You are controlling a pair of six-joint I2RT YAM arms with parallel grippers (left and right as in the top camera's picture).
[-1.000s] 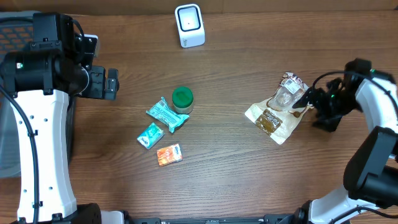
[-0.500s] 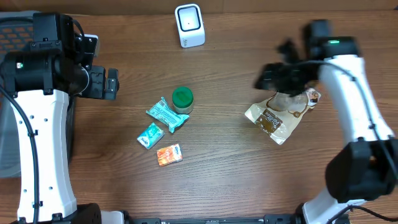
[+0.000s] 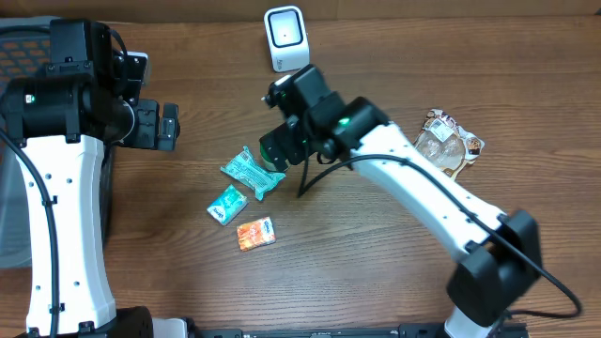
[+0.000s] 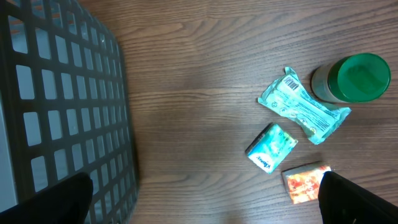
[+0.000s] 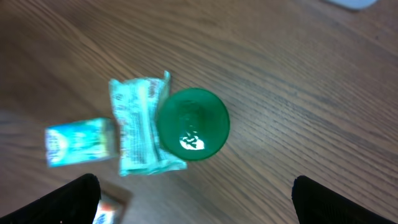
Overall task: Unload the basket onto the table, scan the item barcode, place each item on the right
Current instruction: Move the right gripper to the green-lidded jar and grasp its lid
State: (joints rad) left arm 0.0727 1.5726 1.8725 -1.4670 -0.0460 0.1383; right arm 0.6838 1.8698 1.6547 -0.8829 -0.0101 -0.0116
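My right gripper should grab the jar by its green lid (image 3: 269, 157) (image 5: 193, 124) from above next. The jar's side then stays uncovered, so it can turn for barcode scanning.
The white barcode scanner (image 3: 286, 38) stands at the table's far edge. In the middle lie a green-lidded jar (image 3: 272, 151) (image 5: 193, 124) (image 4: 354, 78), a teal packet (image 3: 252, 173) (image 5: 138, 127) (image 4: 305, 106), a small teal box (image 3: 226, 204) (image 4: 272, 146) and an orange packet (image 3: 255, 233) (image 4: 306, 183). My right gripper (image 3: 286, 141) (image 5: 199, 205) hovers open just above the jar, holding nothing. Far to the left, my left gripper (image 3: 160, 127) (image 4: 202, 202) is open and empty. A brown and white pouch (image 3: 449, 141) lies at the right, partly under the right arm.
A dark mesh basket (image 4: 62, 106) sits at the table's left edge, under the left arm. The right arm stretches diagonally from the lower right to the centre. Bare wood lies between the basket and the items.
The right arm has swung from the pouch at the right across to the centre, above the green jar. The pouch stays on the table. The left arm has not moved.
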